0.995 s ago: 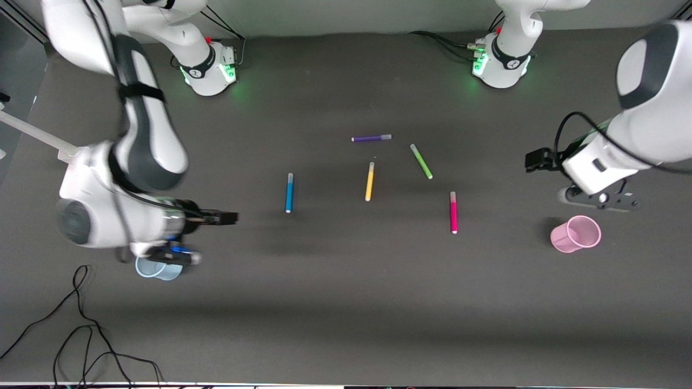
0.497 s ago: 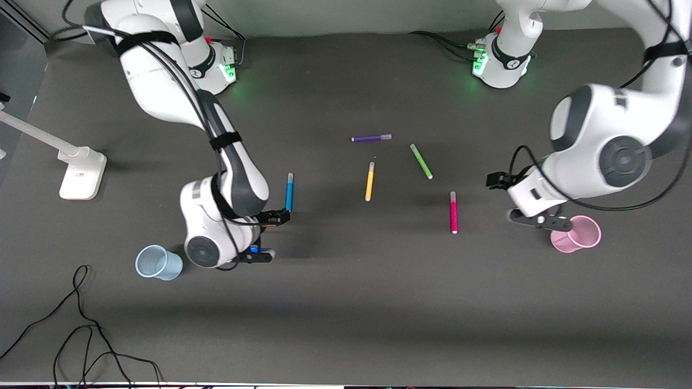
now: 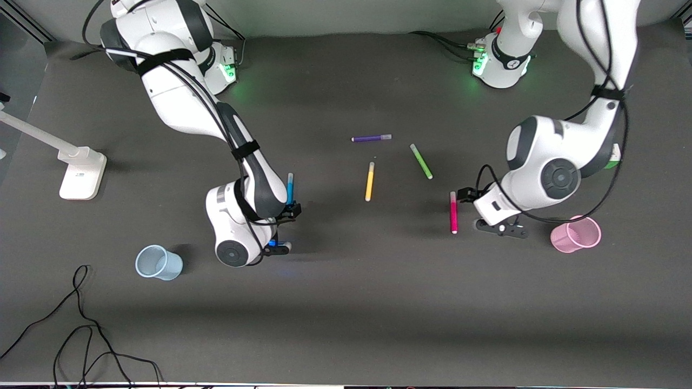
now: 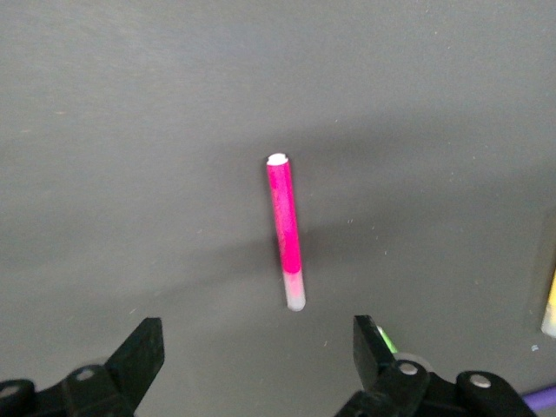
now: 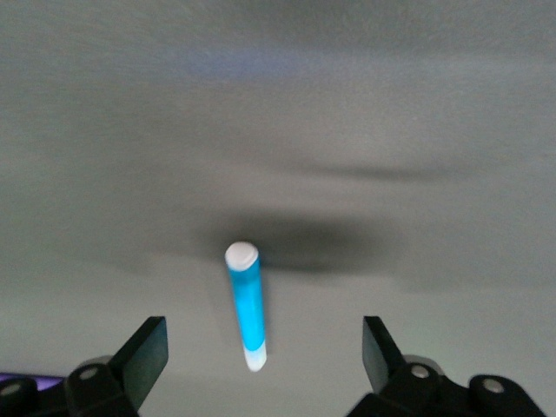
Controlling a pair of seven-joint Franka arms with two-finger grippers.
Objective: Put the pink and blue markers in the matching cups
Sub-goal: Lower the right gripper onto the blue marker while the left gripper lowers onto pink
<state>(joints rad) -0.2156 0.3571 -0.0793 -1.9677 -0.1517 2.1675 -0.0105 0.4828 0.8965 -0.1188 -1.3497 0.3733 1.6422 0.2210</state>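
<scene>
The pink marker needs to go in the pink mesh cup [image 3: 576, 234], so my left gripper should next grab the marker by its body [image 3: 454, 203] beside the marker's pale end.
The blue marker [image 3: 290, 186] lies on the dark table, partly covered by my right arm. It shows whole in the right wrist view [image 5: 246, 304], ahead of the gap between the fingers. My right gripper [image 3: 274, 246] [image 5: 261, 365] is open and empty, low over the table by the marker's end. The pink marker [image 3: 453, 212] [image 4: 285, 230] lies toward the left arm's end. My left gripper [image 3: 501, 228] [image 4: 259, 356] is open and empty, over the table between the pink marker and the pink mesh cup [image 3: 576, 234]. The pale blue cup [image 3: 158, 262] stands toward the right arm's end.
A purple marker [image 3: 371, 138], a yellow marker [image 3: 370, 181] and a green marker [image 3: 420, 161] lie mid-table between the two task markers. A white stand [image 3: 81, 173] sits at the right arm's end. Black cables [image 3: 81, 324] trail near the front edge.
Both arms swung in toward the middle. My right gripper moved from over the blue cup to the blue marker. My left gripper moved from by the pink cup to beside the pink marker.
</scene>
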